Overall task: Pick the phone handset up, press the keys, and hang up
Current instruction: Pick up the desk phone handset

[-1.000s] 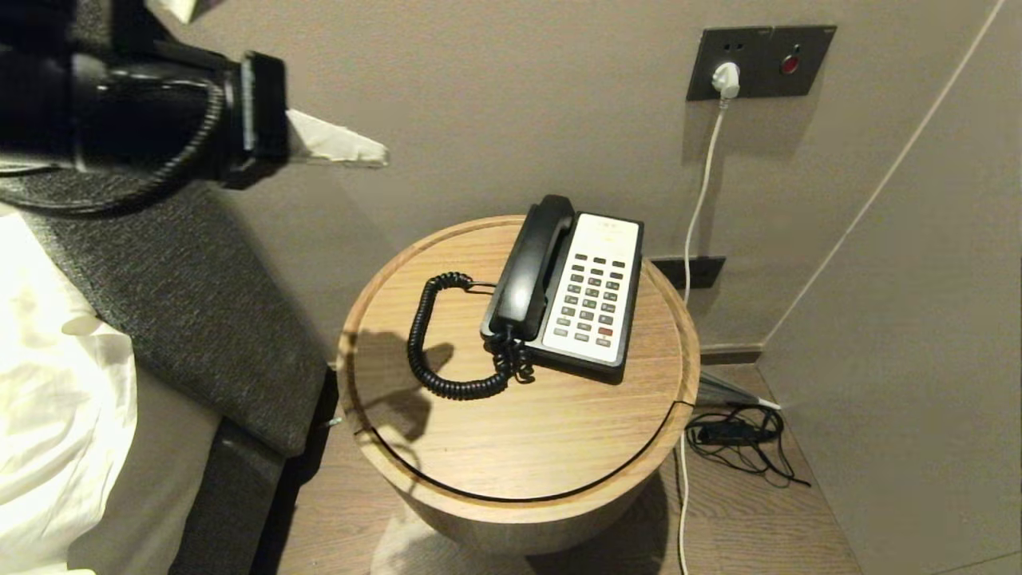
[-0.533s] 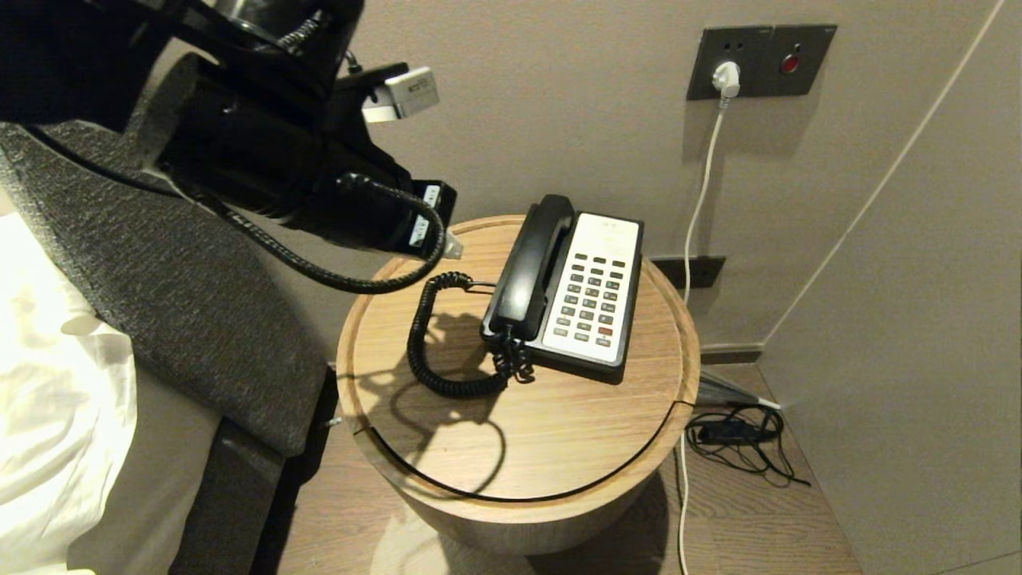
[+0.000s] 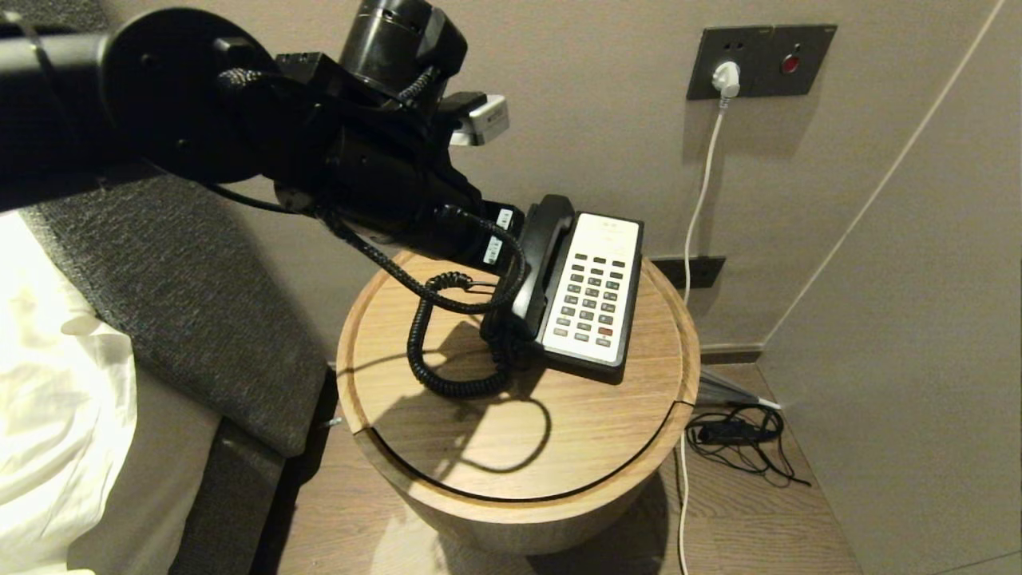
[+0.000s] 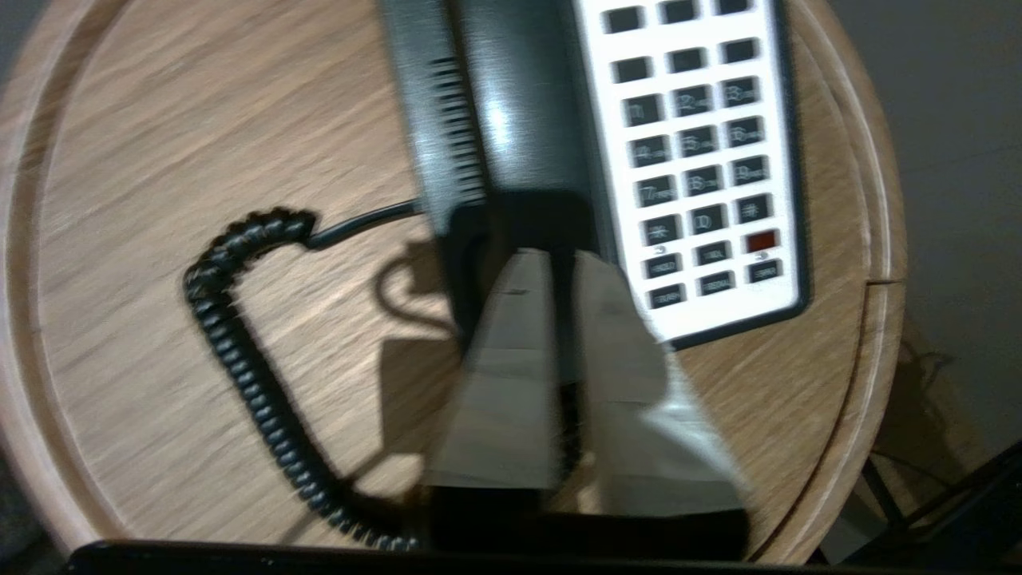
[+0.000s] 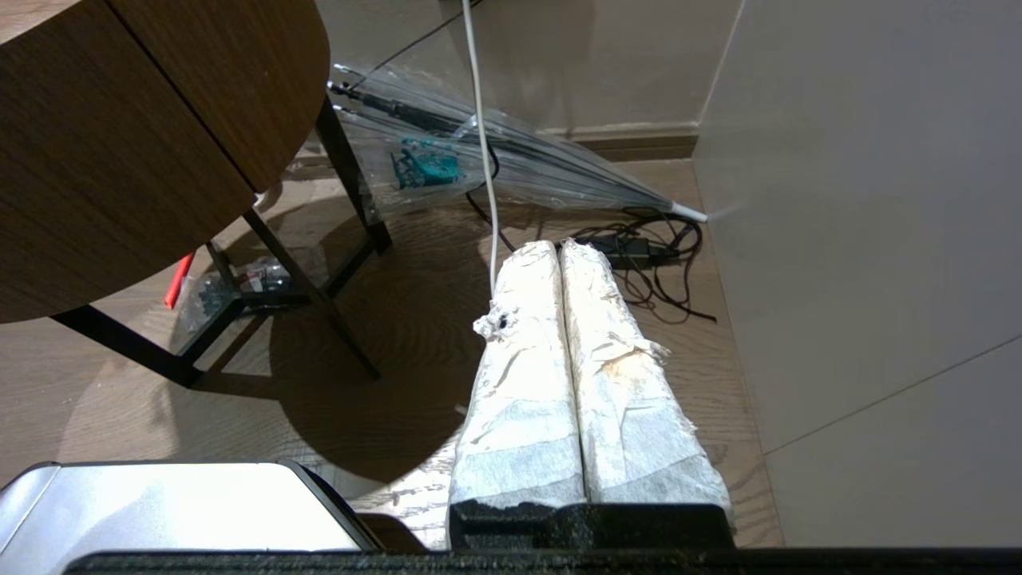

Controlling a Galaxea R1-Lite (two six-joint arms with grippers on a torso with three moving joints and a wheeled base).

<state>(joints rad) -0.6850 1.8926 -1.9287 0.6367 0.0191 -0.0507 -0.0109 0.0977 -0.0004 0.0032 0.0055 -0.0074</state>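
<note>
My left gripper next needs to grab its raised middle bar [image 3: 545, 251] to pick up the handset, since the handset's ends sit down in the cradle.
A black handset [image 3: 545, 235] rests in the cradle on the left side of a white-faced phone base [image 3: 595, 291] with dark keys, on a round wooden table [image 3: 519, 447]. A black coiled cord [image 3: 423, 351] loops left of it. My left gripper [image 4: 559, 262] hovers just over the lower half of the handset [image 4: 519, 104], its taped fingers [image 4: 511, 359] a narrow gap apart and holding nothing. In the head view the left arm [image 3: 383, 176] reaches in from the left and hides the fingers. My right gripper [image 5: 559, 247] is shut, parked low beside the table.
A wall socket panel [image 3: 758, 60] with a white plug and cable [image 3: 703, 184] is behind the table. Black cables [image 3: 738, 435] and a folded clear umbrella [image 5: 495, 160] lie on the floor to the right. A grey headboard cushion [image 3: 184, 295] stands to the left.
My left arm has swung from the upper left across and down toward the phone, so the gripper is now over the handset. The phone and cord have not moved.
</note>
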